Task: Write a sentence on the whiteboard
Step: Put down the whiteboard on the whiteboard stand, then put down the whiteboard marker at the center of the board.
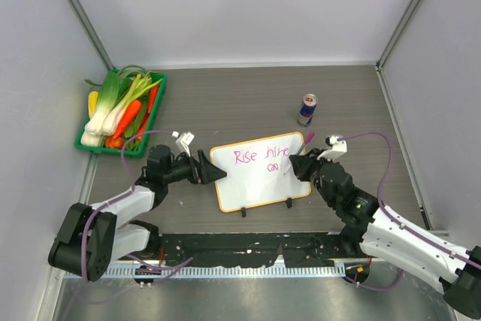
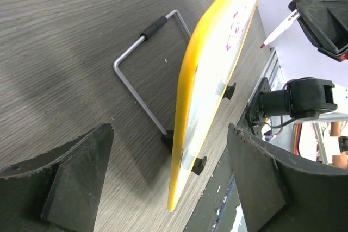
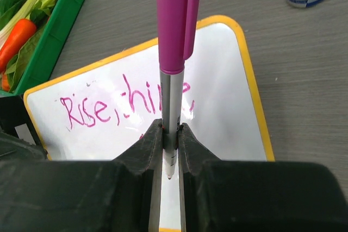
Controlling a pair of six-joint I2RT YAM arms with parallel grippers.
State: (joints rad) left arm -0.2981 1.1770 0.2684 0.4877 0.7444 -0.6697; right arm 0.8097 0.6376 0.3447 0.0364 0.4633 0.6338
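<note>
My right gripper holds the marker above the whiteboard's tilted side, so the marker would drop there if I opened now. I should move it about 7 cm back toward my base and about 5 cm down before I open my gripper.
The whiteboard [image 1: 259,186] with its orange frame stands tilted on a wire stand [image 2: 136,74] at the table's middle, two black clip feet [image 2: 198,165] on its near edge. The sentence [image 1: 259,155] reads "Rise hine" in pink, with a small "on" beneath; it also shows in the right wrist view [image 3: 98,110]. My left gripper [image 1: 216,171] is open, its jaws wide on either side of the board's left edge [image 2: 187,107] without touching it. My right gripper [image 1: 297,165] is shut on a pink-capped marker [image 3: 174,36], whose tip [image 2: 262,45] hangs just off the board's face.
A green crate of vegetables [image 1: 120,114] stands at the back left. A blue and silver can [image 1: 307,109] stands behind the board's right end. Grey walls close in the table on three sides. A black rail runs along the near edge [image 1: 248,249].
</note>
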